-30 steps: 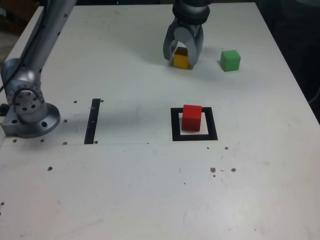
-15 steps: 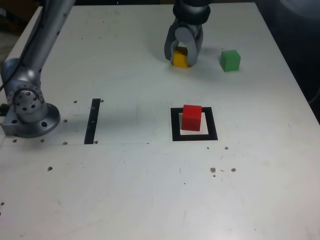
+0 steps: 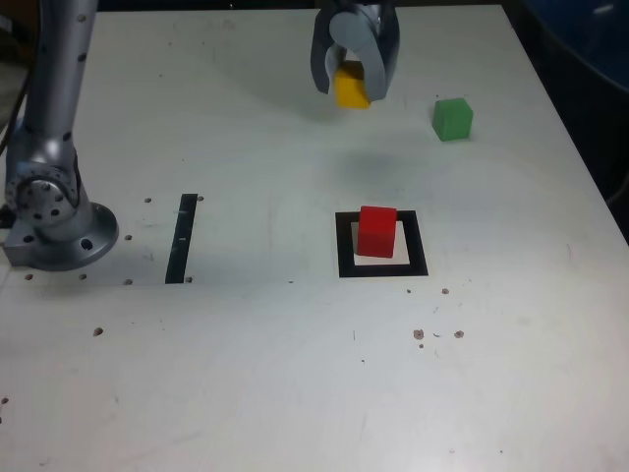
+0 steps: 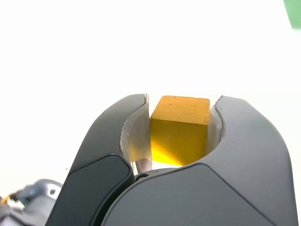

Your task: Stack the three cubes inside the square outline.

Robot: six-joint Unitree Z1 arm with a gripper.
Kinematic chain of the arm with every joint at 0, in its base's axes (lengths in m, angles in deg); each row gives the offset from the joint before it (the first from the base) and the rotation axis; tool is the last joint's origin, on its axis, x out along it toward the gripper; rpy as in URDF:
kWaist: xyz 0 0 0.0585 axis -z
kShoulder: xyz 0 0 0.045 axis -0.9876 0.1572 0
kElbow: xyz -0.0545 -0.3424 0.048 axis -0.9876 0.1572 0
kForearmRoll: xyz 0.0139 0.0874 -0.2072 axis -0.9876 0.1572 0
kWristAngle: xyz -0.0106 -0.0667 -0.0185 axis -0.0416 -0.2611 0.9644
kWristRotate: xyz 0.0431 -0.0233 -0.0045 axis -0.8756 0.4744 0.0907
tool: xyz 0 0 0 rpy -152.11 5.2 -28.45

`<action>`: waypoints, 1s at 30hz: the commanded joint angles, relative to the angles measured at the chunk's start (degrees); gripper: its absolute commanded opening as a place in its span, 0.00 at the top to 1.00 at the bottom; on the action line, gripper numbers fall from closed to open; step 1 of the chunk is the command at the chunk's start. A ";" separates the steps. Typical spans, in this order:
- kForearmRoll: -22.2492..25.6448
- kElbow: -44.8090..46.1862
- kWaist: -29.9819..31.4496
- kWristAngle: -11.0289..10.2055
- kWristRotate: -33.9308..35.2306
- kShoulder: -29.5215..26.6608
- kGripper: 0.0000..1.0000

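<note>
The yellow cube [image 3: 351,88] is far short of the red cube's top [image 3: 378,217]. My gripper should move it toward the red cube's top before letting it go.
My gripper [image 3: 352,88] is shut on the yellow cube [image 3: 351,88] and holds it above the table at the far middle. The wrist view shows the yellow cube [image 4: 179,129] clamped between both grey fingers [image 4: 117,136]. A red cube [image 3: 376,231] stands inside the square outline [image 3: 343,246] of black tape near the table's centre. The green cube [image 3: 452,118] rests on the table at the far right of the exterior view, to the right of my gripper. A sliver of the green cube [image 4: 293,8] also shows at the wrist view's corner.
The arm's grey base [image 3: 54,221] is bolted at the exterior view's left. A straight black tape strip [image 3: 182,238] lies between the base and the outline. The white table [image 3: 295,374] ends at dark edges on the right and far sides.
The jaws closed onto the yellow cube, then lifted it off the table and slightly toward the far edge. The red and green cubes stayed put.
</note>
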 commanded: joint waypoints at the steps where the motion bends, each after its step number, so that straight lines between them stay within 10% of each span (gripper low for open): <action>1: 1.03 -0.41 2.65 0.26 2.16 -1.42 0.79; 30: 0.88 2.33 23.81 5.49 20.31 3.53 0.79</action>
